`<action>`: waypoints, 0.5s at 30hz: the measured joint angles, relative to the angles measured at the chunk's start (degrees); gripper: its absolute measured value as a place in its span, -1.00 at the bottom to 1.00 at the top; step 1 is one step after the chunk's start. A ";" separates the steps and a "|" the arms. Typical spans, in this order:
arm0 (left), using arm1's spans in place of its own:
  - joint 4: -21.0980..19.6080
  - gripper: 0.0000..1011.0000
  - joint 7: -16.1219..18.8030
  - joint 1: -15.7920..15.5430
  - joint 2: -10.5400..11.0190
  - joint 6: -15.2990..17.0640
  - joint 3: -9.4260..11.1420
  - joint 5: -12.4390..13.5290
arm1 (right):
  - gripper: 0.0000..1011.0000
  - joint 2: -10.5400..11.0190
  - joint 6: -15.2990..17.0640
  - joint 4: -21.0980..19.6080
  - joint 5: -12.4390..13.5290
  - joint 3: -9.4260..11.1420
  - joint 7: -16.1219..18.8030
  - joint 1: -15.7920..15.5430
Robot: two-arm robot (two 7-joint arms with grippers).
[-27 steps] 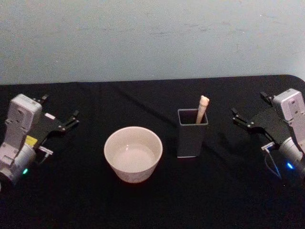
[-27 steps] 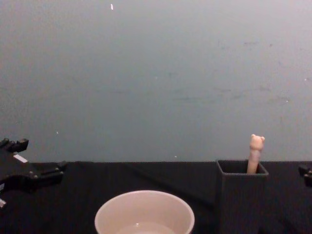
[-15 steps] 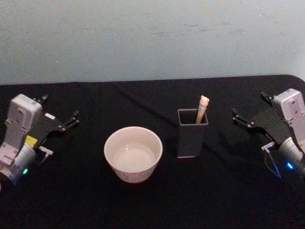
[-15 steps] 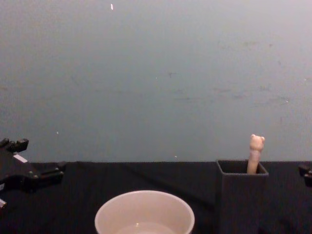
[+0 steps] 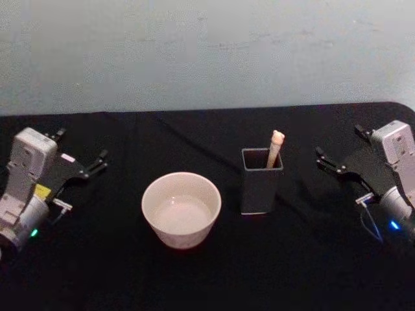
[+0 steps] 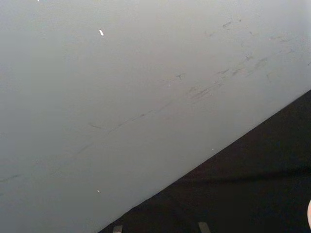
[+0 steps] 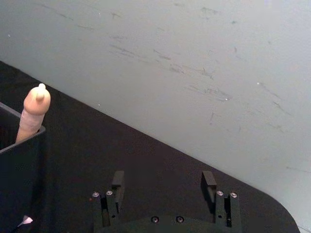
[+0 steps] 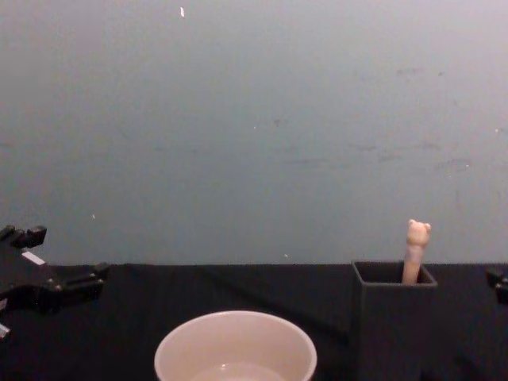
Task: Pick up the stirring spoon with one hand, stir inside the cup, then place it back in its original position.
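Observation:
The stirring spoon has its bowl end surrounded by the holder's sides, so my right gripper next needs to grip its handle just under the bear top (image 8: 414,252) (image 7: 32,119) to stir.
The stirring spoon (image 5: 276,145) stands in the tall dark grey square holder (image 5: 259,189) right of centre. Its beige bear-topped handle (image 8: 415,249) pokes above the holder's rim (image 8: 393,282), and its bowl is hidden inside. Left of the holder, the wide cream-pink bowl (image 5: 181,237) sits apart from it, and its rim (image 8: 235,316) shows low in the chest view. My left gripper (image 5: 82,148) rests open at the table's far left. My right gripper (image 5: 340,145) is open at the far right, well clear of the holder. In the right wrist view, the right gripper (image 7: 163,180) has nothing between its fingers and the spoon handle (image 7: 33,110) stands off to the side.
A black cloth covers the table (image 5: 292,265), and a pale grey-blue wall (image 5: 207,52) stands close behind it. Bare cloth lies between each gripper and the bowl and holder. The table's rounded right corner is beside my right arm.

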 joint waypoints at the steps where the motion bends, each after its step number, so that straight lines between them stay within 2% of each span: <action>1: 0.00 0.98 0.00 0.00 0.00 0.00 0.00 0.00 | 0.98 0.00 0.00 0.00 0.00 0.00 0.00 0.00; 7: 0.00 0.98 0.00 0.00 0.00 0.00 0.00 0.00 | 0.98 -0.01 -0.01 0.01 -0.01 0.03 0.04 0.00; 12: 0.00 0.98 0.00 0.00 0.00 0.00 0.00 0.00 | 0.98 0.19 -0.60 -0.28 0.11 0.90 2.23 -0.12; 15: 0.00 0.98 0.00 0.00 0.00 0.00 0.00 0.00 | 0.98 0.72 -0.95 -1.37 1.16 1.65 4.10 -0.89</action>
